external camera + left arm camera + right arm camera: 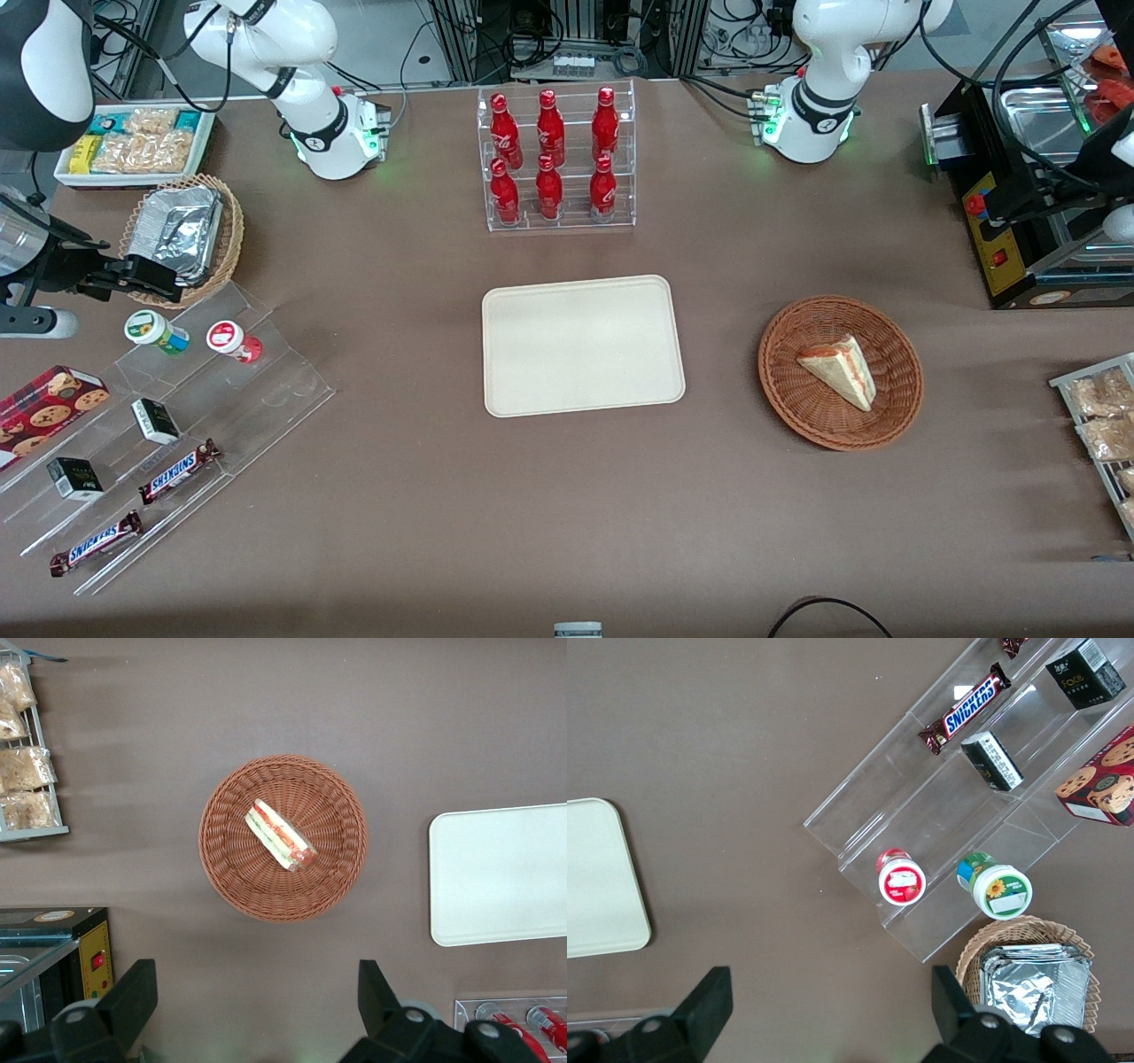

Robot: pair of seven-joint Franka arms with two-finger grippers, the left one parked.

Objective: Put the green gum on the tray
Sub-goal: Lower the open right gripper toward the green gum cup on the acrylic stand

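My right gripper is to grab the green gum canister by its white lid (pixel 139 326) next. Then it can place the canister on the cream tray (pixel 582 346).
The green gum (pixel 156 332) (pixel 998 889) is a small canister with a white lid and a green label. It lies on the top step of a clear stepped stand (pixel 177 416), beside a red-labelled canister (pixel 233 340) (pixel 901 879). The cream tray (pixel 582 346) (pixel 598 877) lies flat mid-table with nothing on it. My right gripper (pixel 164 282) (pixel 830 1010) hangs open above the table, a little farther from the front camera than the green gum and apart from it. Nothing is between its fingers (pixel 709 1001).
The stand also carries Snickers bars (pixel 180 470), small black boxes (pixel 155 420) and a cookie box (pixel 49 400). A wicker basket with a foil container (pixel 182 232) stands close under the gripper. A bottle rack (pixel 556 159) and a sandwich basket (pixel 840 372) stand elsewhere.
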